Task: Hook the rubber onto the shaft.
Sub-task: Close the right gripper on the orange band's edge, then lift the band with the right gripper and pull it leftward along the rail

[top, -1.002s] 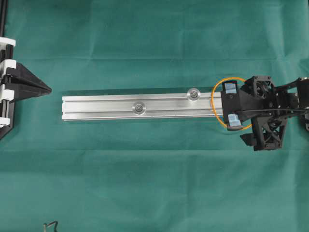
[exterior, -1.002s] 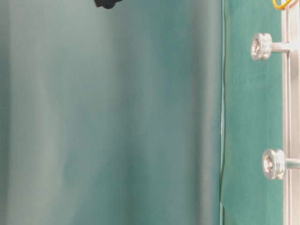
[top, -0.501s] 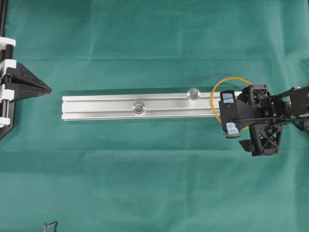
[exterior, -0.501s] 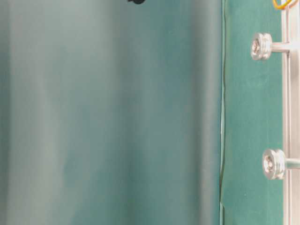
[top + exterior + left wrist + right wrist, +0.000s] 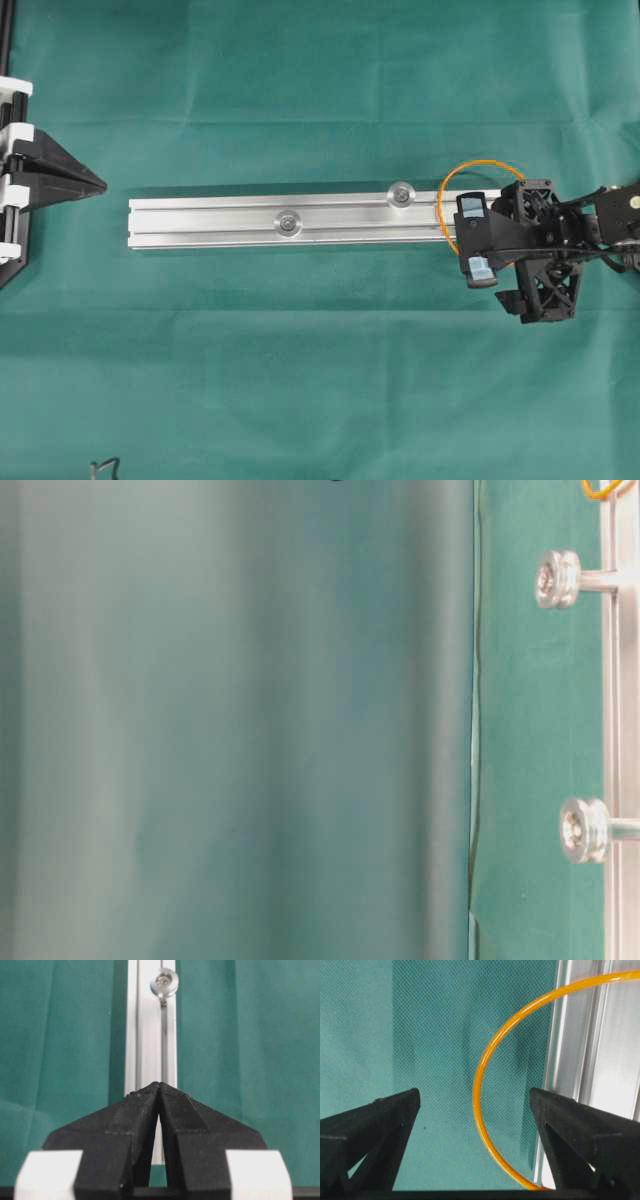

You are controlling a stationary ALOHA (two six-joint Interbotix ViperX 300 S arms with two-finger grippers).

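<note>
My right gripper grips the thin orange rubber loop by its curved part over the cloth [image 5: 477, 1091] next, to hook the loop onto the shaft.
The rubber [image 5: 478, 164] is a thin orange loop lying flat over the right end of the aluminium rail [image 5: 200, 221] and onto the cloth beside it. Two round-headed shafts [image 5: 288, 223] [image 5: 401, 194] stand on the rail, both bare. My right gripper [image 5: 475, 238] hovers open over the loop. In the right wrist view the rubber [image 5: 481, 1075] curves between the spread fingers [image 5: 385, 1115], touching neither, with the rail [image 5: 600, 1035] at the right. My left gripper [image 5: 100, 183] is shut on nothing at the far left, its tip [image 5: 159, 1085] pointing along the rail [image 5: 147, 1025].
Green cloth [image 5: 320, 380] covers the table. The table-level view shows both shafts [image 5: 557, 578] [image 5: 583, 830] sticking out from the rail [image 5: 622, 730], and a bit of the rubber [image 5: 597, 490] at the top edge. A small dark wire end [image 5: 105, 465] lies at the bottom left.
My right gripper has come down closer to the table, staying open. The rubber and the left arm have not moved.
</note>
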